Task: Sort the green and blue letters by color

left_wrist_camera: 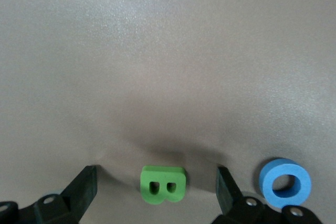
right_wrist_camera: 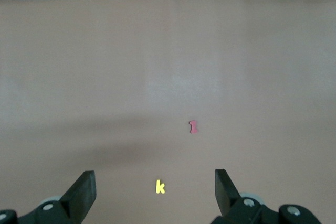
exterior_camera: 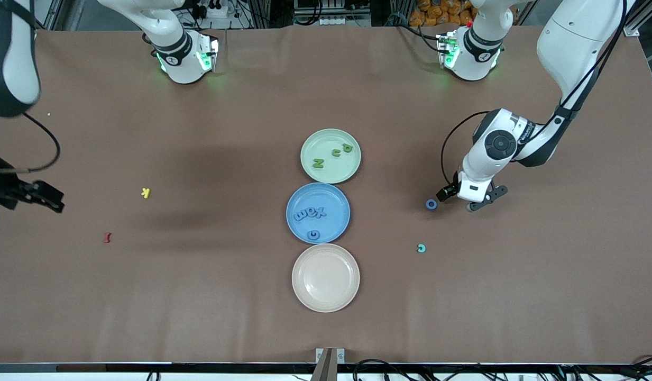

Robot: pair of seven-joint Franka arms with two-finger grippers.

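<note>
The fingers are level with the B and closing now would catch it, so it is time for my left gripper to close on the lime green B [left_wrist_camera: 163, 184].
My left gripper [left_wrist_camera: 156, 176] [exterior_camera: 466, 200] hangs low over the table toward the left arm's end, open. A lime green letter B [left_wrist_camera: 163, 184] lies on the table between its fingers, untouched; the hand hides it in the front view. A blue ring-shaped letter O [left_wrist_camera: 285, 183] [exterior_camera: 431, 204] lies just beside one finger. The green plate [exterior_camera: 310, 143] holds three green letters [exterior_camera: 318, 163]. On the blue plate [exterior_camera: 333, 198] lie several blue letters [exterior_camera: 310, 214]. My right gripper [right_wrist_camera: 155, 182] [exterior_camera: 43, 197] is open and empty, high over the right arm's end.
A teal letter C [exterior_camera: 421, 248] lies nearer the front camera than the blue O. An empty beige plate [exterior_camera: 326, 277] sits nearest the camera in the plate row. The yellow K [exterior_camera: 145, 193] [right_wrist_camera: 160, 187] and dark red I [exterior_camera: 107, 237] [right_wrist_camera: 193, 126] lie toward the right arm's end.
</note>
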